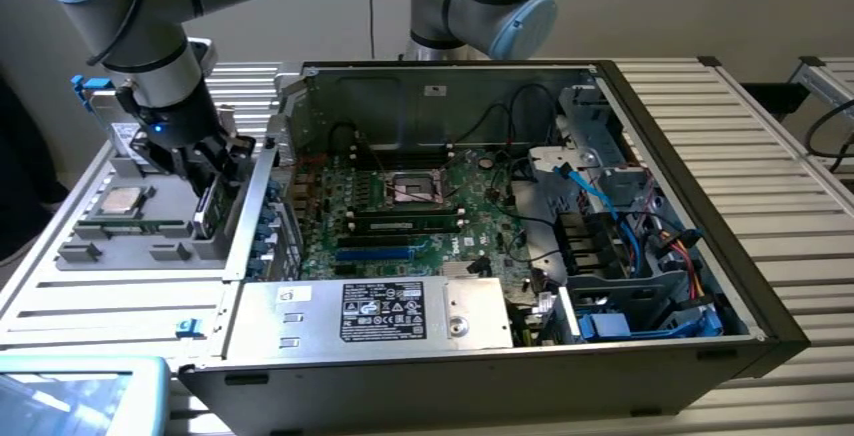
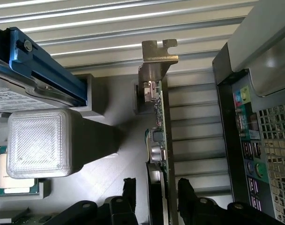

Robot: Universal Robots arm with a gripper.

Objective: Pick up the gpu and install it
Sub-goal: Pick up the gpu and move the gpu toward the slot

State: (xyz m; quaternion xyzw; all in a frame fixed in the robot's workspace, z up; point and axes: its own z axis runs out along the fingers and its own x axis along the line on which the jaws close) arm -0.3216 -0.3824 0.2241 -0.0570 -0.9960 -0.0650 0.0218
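The gripper's black fingers are beside both sides of the GPU. They would hold it if they closed now. The gripper needs to close on the GPU now.
The gpu stands on edge in a slot of the grey parts holder, green board edge-on, its silver bracket at the far end. My gripper straddles the card. One black finger stands off the cooler side with a gap, and the other sits close beside the board side. The jaws are open, with nothing lifted. In the exterior view the gripper hangs over the gpu at the holder's edge, just beside the open computer case.
The motherboard lies inside the case, with the power supply in front. A processor and a blue-railed drive rest in the holder. The case's rear ports are close by the card. A second arm stands behind.
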